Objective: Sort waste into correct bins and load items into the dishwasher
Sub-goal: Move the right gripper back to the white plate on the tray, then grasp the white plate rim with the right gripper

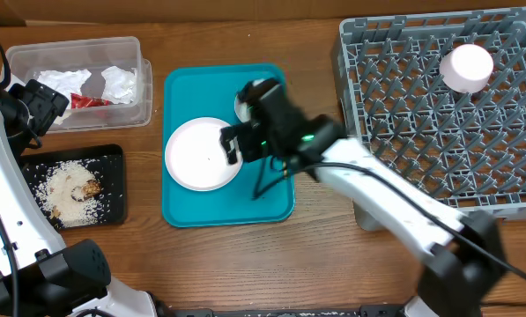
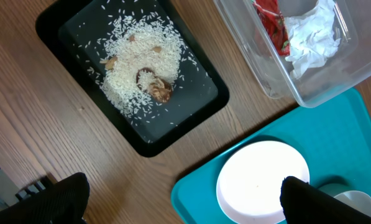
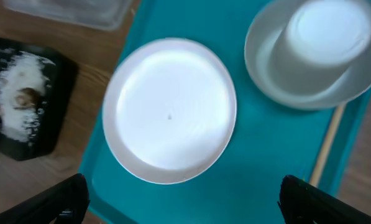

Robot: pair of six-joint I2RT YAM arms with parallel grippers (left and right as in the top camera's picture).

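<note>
My right gripper is to grab the white plate [image 1: 195,155] next by its rim nearest the dish rack, so the opposite edge stays free for loading the plate upright.
A small white plate [image 1: 195,155] [image 3: 169,109] lies on the teal tray [image 1: 183,88]. My right gripper [image 1: 236,143] [image 3: 185,205] hovers over the plate's right edge, open and empty. Beside the plate, the grey-rimmed bowl [image 3: 316,53] [image 1: 248,94] is partly hidden by the arm in the overhead view. A white cup [image 1: 467,68] sits upturned in the grey dish rack [image 1: 403,114]. The clear tub [image 1: 135,110] holds white napkins [image 2: 312,40] and a red scrap [image 2: 271,18]. Rice and brown bits [image 2: 141,68] lie in the black tray [image 1: 113,158]. My left gripper [image 1: 35,106] [image 2: 185,202] is open and empty.
A thin wooden stick [image 3: 327,146] lies along the teal tray's right side. The dish rack fills the table's right end, its near edge close to the right arm. Bare wood shows between the black tray and the teal tray.
</note>
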